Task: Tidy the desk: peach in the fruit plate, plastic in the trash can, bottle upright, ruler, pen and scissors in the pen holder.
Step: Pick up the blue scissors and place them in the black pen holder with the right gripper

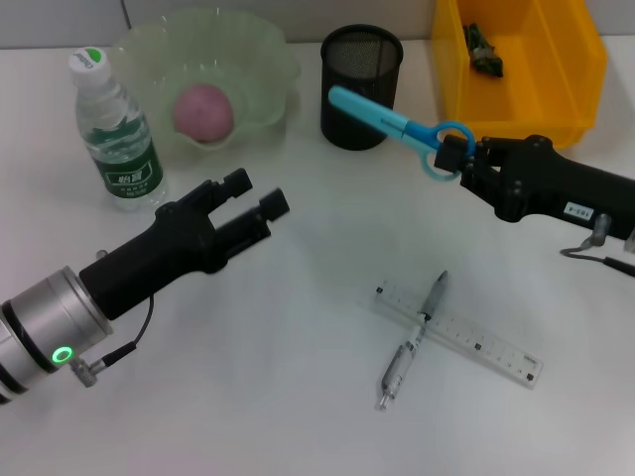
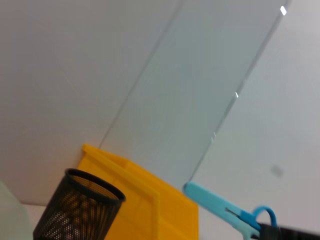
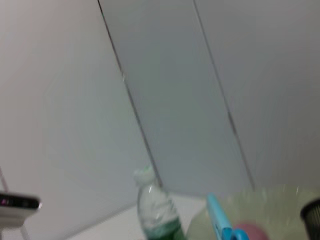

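Observation:
I should keep holding the scissors (image 1: 387, 119) with my right gripper and first move them about 10 cm across, over the pen holder's opening (image 1: 362, 42), and about 5 cm up before letting go. The blue blades hang at the pen holder's rim, short of the pen holder's opening, so the scissors would miss if I opened now.
My right gripper (image 1: 454, 156) is shut on the handles of the blue scissors (image 1: 387, 119), held in the air with the blades pointing over the rim of the black mesh pen holder (image 1: 361, 86). The scissors also show in the left wrist view (image 2: 220, 205) and the right wrist view (image 3: 220, 220). A pink peach (image 1: 204, 111) lies in the pale green fruit plate (image 1: 268, 59). The water bottle (image 1: 116, 134) stands upright at the left. A clear ruler (image 1: 466, 339) and a silver pen (image 1: 412, 342) lie crossed on the desk. My left gripper (image 1: 260, 198) is open and empty, near the bottle.
A yellow bin (image 1: 526, 94) at the back right holds a dark scrap (image 1: 484, 50). The white desk (image 1: 298, 397) spreads around the ruler and pen. The pen holder (image 2: 75, 210) and the yellow bin (image 2: 150, 200) also show in the left wrist view.

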Action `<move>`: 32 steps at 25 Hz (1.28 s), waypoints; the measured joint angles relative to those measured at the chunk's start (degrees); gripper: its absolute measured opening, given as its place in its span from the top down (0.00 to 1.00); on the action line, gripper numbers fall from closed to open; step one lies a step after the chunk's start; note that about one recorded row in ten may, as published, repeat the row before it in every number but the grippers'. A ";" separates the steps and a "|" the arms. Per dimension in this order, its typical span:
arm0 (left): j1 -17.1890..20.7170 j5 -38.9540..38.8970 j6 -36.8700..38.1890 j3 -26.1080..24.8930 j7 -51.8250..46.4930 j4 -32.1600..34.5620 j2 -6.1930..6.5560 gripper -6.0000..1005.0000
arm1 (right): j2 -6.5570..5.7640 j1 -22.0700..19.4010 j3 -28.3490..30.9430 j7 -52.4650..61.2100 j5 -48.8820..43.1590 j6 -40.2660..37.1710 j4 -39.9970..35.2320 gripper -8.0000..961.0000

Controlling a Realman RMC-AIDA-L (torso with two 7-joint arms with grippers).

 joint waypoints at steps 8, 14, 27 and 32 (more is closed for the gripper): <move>0.21 1.52 -0.12 0.06 6.51 1.36 0.03 0.22 | -2.43 5.07 -3.03 23.90 -15.46 -0.56 -13.21 0.87; -0.06 1.59 -0.36 0.62 9.18 1.65 0.02 0.22 | -3.74 10.42 -3.65 37.99 -26.42 -5.00 -22.01 0.86; -0.31 1.64 -2.26 0.75 11.14 1.42 -0.23 0.22 | -4.70 23.24 -5.49 55.17 -43.60 -9.03 -32.83 0.85; -0.46 1.64 -3.16 0.75 11.47 1.08 -0.24 0.22 | -4.66 25.75 -7.92 58.18 -46.54 -7.40 -35.28 0.84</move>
